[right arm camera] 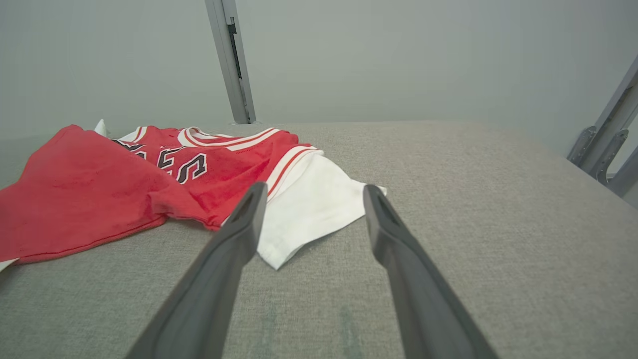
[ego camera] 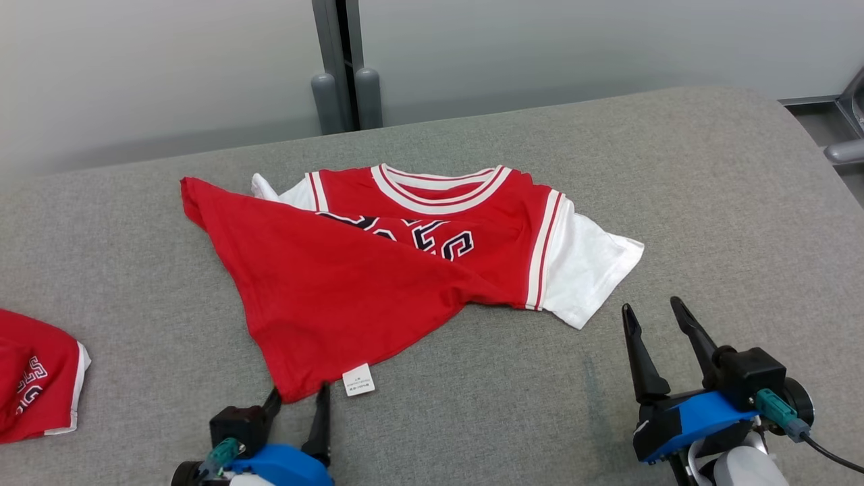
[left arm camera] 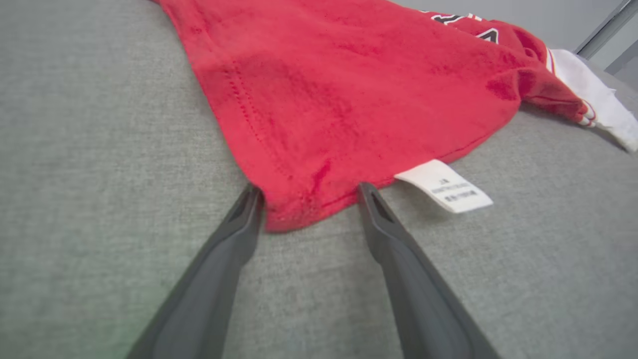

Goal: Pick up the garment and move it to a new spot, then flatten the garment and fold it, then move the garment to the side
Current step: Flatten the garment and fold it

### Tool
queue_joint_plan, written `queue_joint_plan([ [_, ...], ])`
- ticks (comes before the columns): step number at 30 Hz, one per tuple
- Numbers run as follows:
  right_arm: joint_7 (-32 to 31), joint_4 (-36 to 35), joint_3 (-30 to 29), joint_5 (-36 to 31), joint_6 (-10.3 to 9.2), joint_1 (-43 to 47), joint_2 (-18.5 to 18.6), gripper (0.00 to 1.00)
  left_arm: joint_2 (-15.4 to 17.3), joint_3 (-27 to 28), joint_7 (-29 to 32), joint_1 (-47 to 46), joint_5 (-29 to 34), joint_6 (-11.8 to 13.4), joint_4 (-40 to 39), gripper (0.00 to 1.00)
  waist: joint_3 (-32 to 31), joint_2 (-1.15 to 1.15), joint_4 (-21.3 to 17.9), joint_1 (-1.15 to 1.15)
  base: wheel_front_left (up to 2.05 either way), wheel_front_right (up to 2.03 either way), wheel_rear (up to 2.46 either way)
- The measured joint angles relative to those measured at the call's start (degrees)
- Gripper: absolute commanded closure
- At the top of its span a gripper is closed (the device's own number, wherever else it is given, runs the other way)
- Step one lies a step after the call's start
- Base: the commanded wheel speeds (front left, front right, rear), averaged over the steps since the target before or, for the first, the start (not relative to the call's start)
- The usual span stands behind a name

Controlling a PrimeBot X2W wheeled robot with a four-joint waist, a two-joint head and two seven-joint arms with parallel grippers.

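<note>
The jersey [ego camera: 389, 267] needs to be straightened and folded, so my right gripper will next grab the tip of its white sleeve [ego camera: 611, 279].
A red jersey-style garment [ego camera: 351, 277] with white sleeves and dark lettering lies on the grey padded table [ego camera: 709, 223], its lower part turned over diagonally across the front. My left gripper [ego camera: 297, 398] stands open at the garment's near corner [left arm camera: 284, 214], one fingertip on each side of the hem, beside a white care label [left arm camera: 446, 187]. My right gripper [ego camera: 651, 310] is open and empty, raised just right of the white sleeve [ego camera: 584, 270], which lies ahead of its fingers [right arm camera: 239, 234] in the right wrist view.
A second red garment [ego camera: 34, 385] with white trim lies at the table's left edge. A grey wall with a vertical metal post [ego camera: 344, 61] runs behind the table. Metal framing [right arm camera: 605, 144] stands past the right edge. Bare grey surface stretches to the right.
</note>
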State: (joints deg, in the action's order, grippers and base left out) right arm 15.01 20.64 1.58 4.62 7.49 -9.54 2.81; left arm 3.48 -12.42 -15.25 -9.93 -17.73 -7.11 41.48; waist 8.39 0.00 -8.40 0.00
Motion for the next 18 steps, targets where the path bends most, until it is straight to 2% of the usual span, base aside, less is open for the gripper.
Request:
queue_joint_plan([
  [2, 0.0, 0.0, 0.0, 0.0, 0.0, -0.4, 0.0, 0.0, -0.2, -2.1, 0.0, -0.7, -0.9, 0.0, -0.2, 0.0, 0.3, 0.0, 0.1, 0.0, 0.0, 0.0, 0.0],
  [3, 0.0, 0.1, 0.0, 0.0, 0.0, -0.5, 0.0, 0.0, -0.2, -2.9, 0.0, -0.9, -1.5, 0.0, -0.2, 0.03, 0.4, 0.0, 0.2, 0.0, 0.0, 0.0, 0.0],
  [4, 0.0, 0.2, -0.1, 0.0, 0.0, -0.5, 0.0, 0.0, -0.1, -3.3, 0.0, -1.0, -2.0, -0.1, -0.2, 0.37, 0.5, 0.0, 0.3, 0.0, 0.0, 0.0, 0.0],
  [5, 0.0, 0.3, -0.3, -0.1, 0.0, -0.5, 0.0, 0.0, 0.0, -3.5, 0.0, -1.2, -2.3, -0.1, -0.1, 0.87, 0.7, 0.0, 0.3, 0.0, 0.0, 0.0, 0.0],
  [6, 0.0, 0.4, -0.5, -0.1, 0.0, -0.5, 0.0, 0.0, 0.2, -3.9, 0.0, -1.4, -2.6, -0.1, 0.0, 1.0, 0.8, 0.0, 0.5, 0.0, 0.0, 0.0, 0.0],
  [9, 0.0, 0.4, -1.5, -0.3, 0.0, -0.5, 0.0, 0.0, 1.0, -4.1, 0.0, -2.1, -3.2, -0.1, -0.4, 1.0, 0.9, 0.0, 1.2, 0.0, 0.0, 0.0, 0.0],
  [18, 0.0, 2.4, -6.6, -0.8, 0.0, -0.3, 0.0, 0.0, 3.4, 4.1, 0.2, 0.3, -2.6, 0.0, -4.6, 1.0, 1.0, 0.0, 6.7, 0.0, 0.0, 0.0, 0.0],
])
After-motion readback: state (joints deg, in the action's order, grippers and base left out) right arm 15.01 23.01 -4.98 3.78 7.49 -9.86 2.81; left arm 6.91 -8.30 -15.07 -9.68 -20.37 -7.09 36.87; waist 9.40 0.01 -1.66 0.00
